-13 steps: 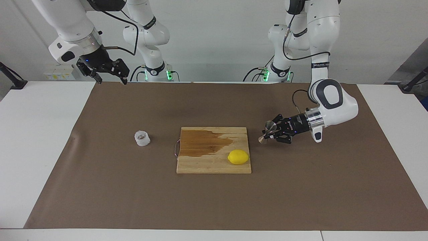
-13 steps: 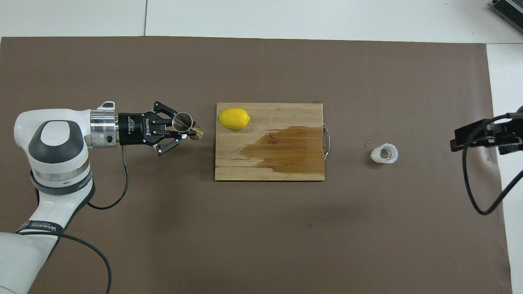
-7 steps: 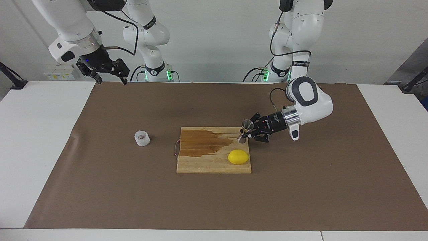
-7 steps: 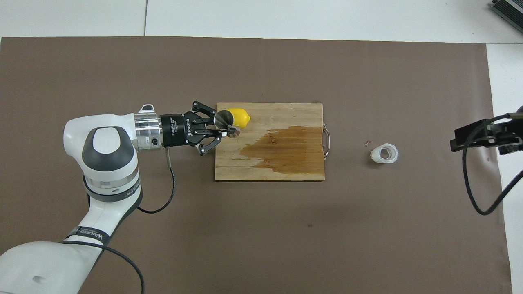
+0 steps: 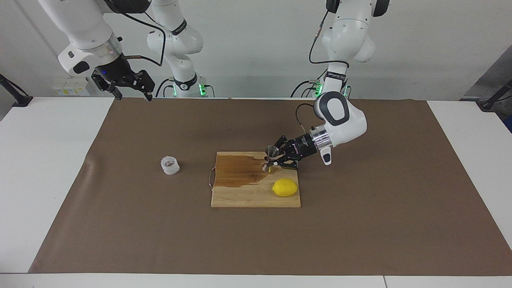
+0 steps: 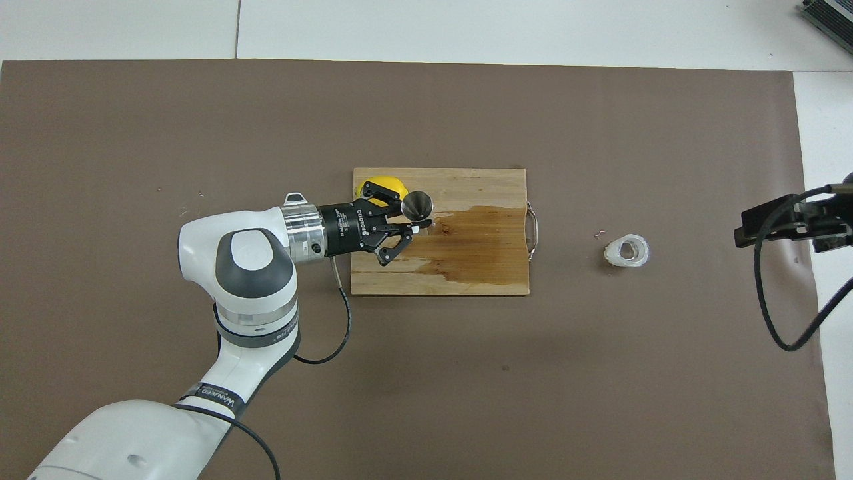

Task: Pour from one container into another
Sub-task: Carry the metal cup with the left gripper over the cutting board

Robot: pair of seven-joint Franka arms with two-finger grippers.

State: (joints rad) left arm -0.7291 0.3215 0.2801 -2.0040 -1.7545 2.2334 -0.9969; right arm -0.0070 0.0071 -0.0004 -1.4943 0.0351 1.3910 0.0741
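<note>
My left gripper needs to keep holding the jigger, because the steel jigger (image 6: pixel 416 204) is above the wooden cutting board (image 6: pixel 466 280) in the overhead view. I should lower it about 6 cm and move it about 4 cm toward the board's metal handle first, then let go.
My left gripper (image 5: pixel 272 159) (image 6: pixel 418 217) is shut on the steel jigger (image 5: pixel 271 154) (image 6: pixel 416 204) at its narrow waist and holds it upright in the air over the wooden cutting board (image 5: pixel 240 196) (image 6: pixel 466 280). The small white crinkled cup (image 5: pixel 170 165) (image 6: pixel 627 251) stands on the brown mat toward the right arm's end of the table, apart from the board. My right gripper (image 5: pixel 129 90) (image 6: pixel 766 230) waits raised over the mat's edge at that end, its fingers open with nothing between them.
A yellow lemon (image 5: pixel 285 187) (image 6: pixel 373 186) lies on the board's corner farthest from the robots, partly covered by the left gripper in the overhead view. A dark wet stain (image 5: pixel 240 170) (image 6: pixel 480 247) spreads across the board. A brown mat (image 5: pixel 360 224) covers the table.
The left arm has carried the jigger from the bare mat at its own end of the table to over the cutting board. The right arm and the cup have not moved.
</note>
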